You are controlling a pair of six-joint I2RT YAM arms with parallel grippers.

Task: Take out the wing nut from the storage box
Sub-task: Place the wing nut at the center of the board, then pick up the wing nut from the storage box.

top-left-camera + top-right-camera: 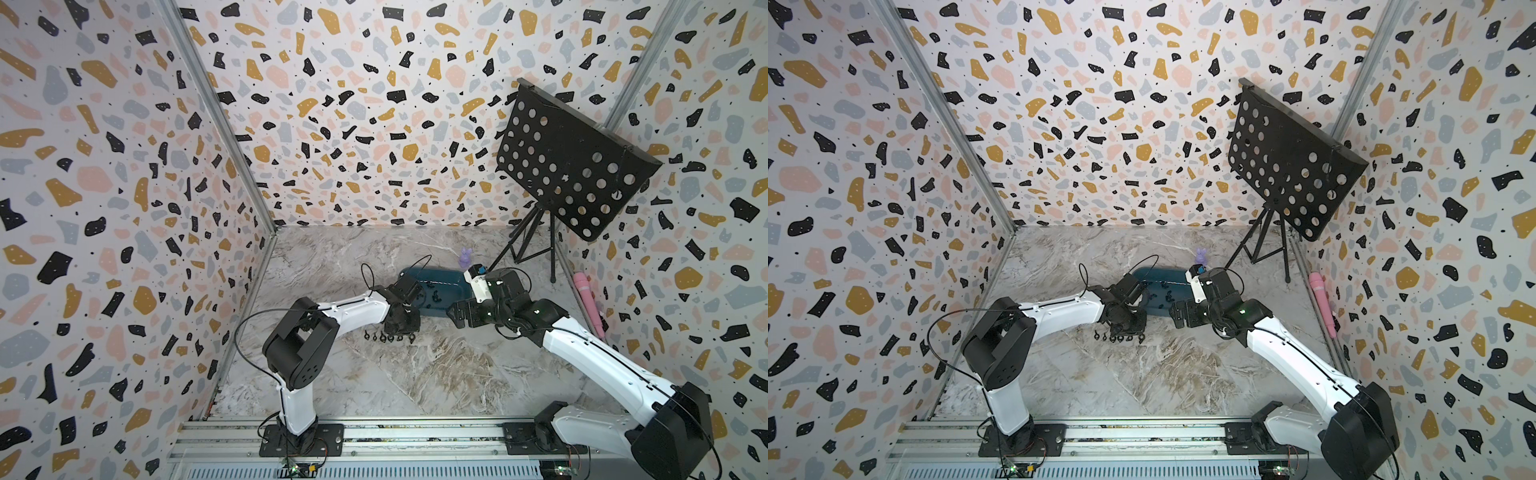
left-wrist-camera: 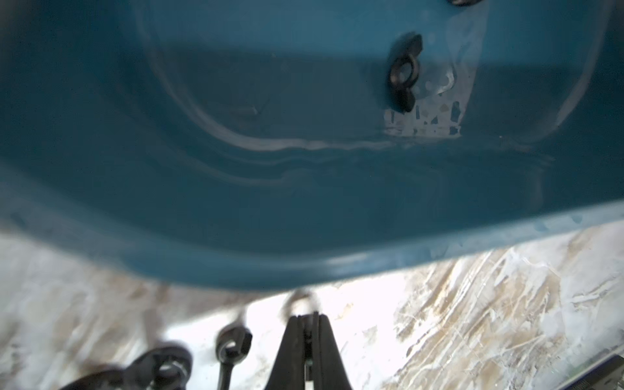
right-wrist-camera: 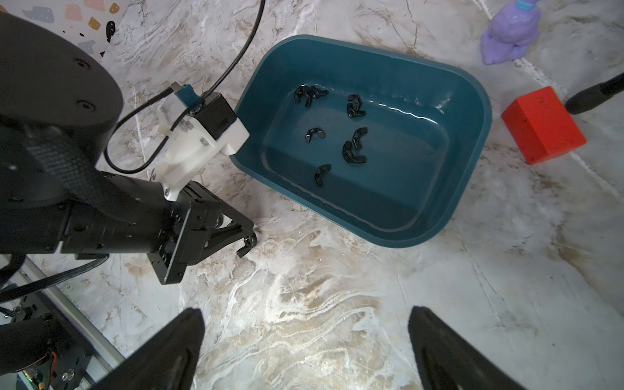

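Note:
The wing nut (image 1: pixel 412 337) is touching the marble next to the row of wing nuts. I should open my left gripper now, and the wing nut would rest there.
The storage box (image 3: pixel 471 111), a teal tub, sits on the marble table and shows in both top views (image 1: pixel 432 272) (image 1: pixel 1158 271). Several black wing nuts (image 3: pixel 354 152) lie on its floor, and one (image 2: pixel 405 72) shows close up in the left wrist view. My left gripper (image 3: pixel 249 236) is outside the box by its near left corner, low over the table and shut on a wing nut (image 3: pixel 247 243). A row of several wing nuts (image 1: pixel 390 337) lies on the table beside it. My right gripper (image 3: pixel 305 315) hangs open over bare marble in front of the box, holding nothing.
A red block (image 3: pixel 543 125) and a purple bunny figure (image 3: pixel 510 30) stand just beyond the box on the right. A black perforated music stand (image 1: pixel 573 162) on a tripod fills the back right corner. A pink wand (image 1: pixel 588 303) lies along the right wall.

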